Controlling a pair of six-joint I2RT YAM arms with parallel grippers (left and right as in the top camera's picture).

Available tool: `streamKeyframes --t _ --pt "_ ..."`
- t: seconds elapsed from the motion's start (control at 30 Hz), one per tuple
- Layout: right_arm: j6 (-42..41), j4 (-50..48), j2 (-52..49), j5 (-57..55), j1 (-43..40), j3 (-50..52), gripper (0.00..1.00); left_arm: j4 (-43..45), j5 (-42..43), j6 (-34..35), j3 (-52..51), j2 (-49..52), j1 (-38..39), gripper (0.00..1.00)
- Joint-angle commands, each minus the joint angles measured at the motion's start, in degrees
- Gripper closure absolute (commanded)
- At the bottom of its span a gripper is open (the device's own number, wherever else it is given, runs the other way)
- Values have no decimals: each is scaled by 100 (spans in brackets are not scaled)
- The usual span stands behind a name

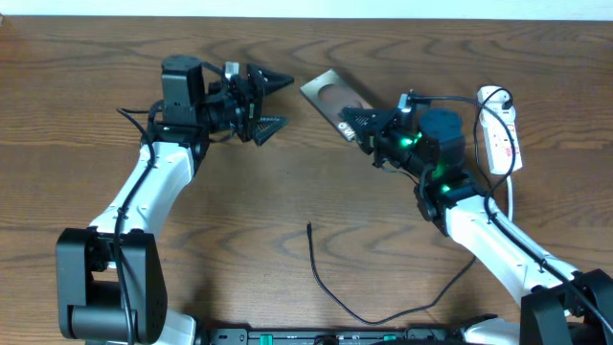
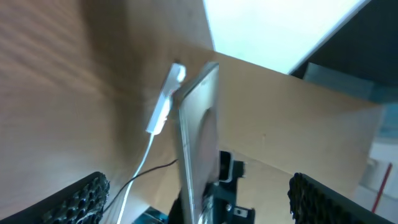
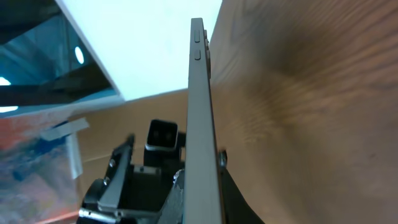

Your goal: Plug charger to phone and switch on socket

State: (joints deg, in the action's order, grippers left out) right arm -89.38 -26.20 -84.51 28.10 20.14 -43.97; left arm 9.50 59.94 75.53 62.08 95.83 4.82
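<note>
I should reach the phone with my left gripper and grab its loose end [image 1: 324,88] across the phone's thin edge. The phone's near end then stays free for the charger [image 1: 335,292].
The phone [image 1: 329,96] is a flat silvery slab with a darker round patch, and my right gripper [image 1: 357,124] is shut on its near end. In the right wrist view the phone [image 3: 200,118] shows edge-on, clamped between the fingers of the right gripper [image 3: 202,208]. My left gripper [image 1: 275,102] stands open just left of the phone's free end, not touching it. In the left wrist view the phone [image 2: 198,137] stands edge-on ahead of the wide jaws of the left gripper [image 2: 196,190]. The charger [image 1: 335,292] lies loose on the table, its tip [image 1: 308,227] pointing away. The white socket [image 1: 500,129] lies at far right.
The socket [image 2: 163,106] and its white cord [image 2: 138,174] show behind the phone in the left wrist view. A white cord [image 1: 511,196] runs down from the strip beside my right arm. The table's far edge lies just behind both grippers.
</note>
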Motion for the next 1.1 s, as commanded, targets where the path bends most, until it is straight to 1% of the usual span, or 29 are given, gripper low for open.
streamKeyframes --t 0.0,0.03,0.1,0.17,0.33,0.57,0.7,0.9,1.0,1.03,1.07 --pt "-752 -341 17 -52 125 -92 99 437 109 354 149 -122 -9 7" --pt "-973 -533 17 -76 177 -92 99 667 109 457 149 -122 -9 7" --pt "-1137 -791 17 -144 258 -92 99 870 94 566 149 -122 -9 7" --pt "-1193 -925 17 -186 326 -92 99 914 72 584 149 -122 -9 7" --pt "-1725 -946 17 -304 560 -92 99 911 -20 584 149 -122 17 7" --pt "-1884 -1038 17 -669 914 -92 99 909 -334 487 149 -122 219 7" --pt "-1904 -1191 17 -719 988 -92 99 970 -520 339 149 -122 256 7" --pt "-1899 -1237 17 -717 1001 -92 99 970 -568 341 149 -122 271 8" --pt "-1897 -1235 17 -717 1014 -92 99 970 -623 341 149 -122 271 25" --pt "-1897 -1233 17 -717 1029 -92 99 968 -638 341 149 -122 271 29" --pt "-1897 -1235 17 -719 1040 -92 99 970 -660 339 149 -122 271 30"
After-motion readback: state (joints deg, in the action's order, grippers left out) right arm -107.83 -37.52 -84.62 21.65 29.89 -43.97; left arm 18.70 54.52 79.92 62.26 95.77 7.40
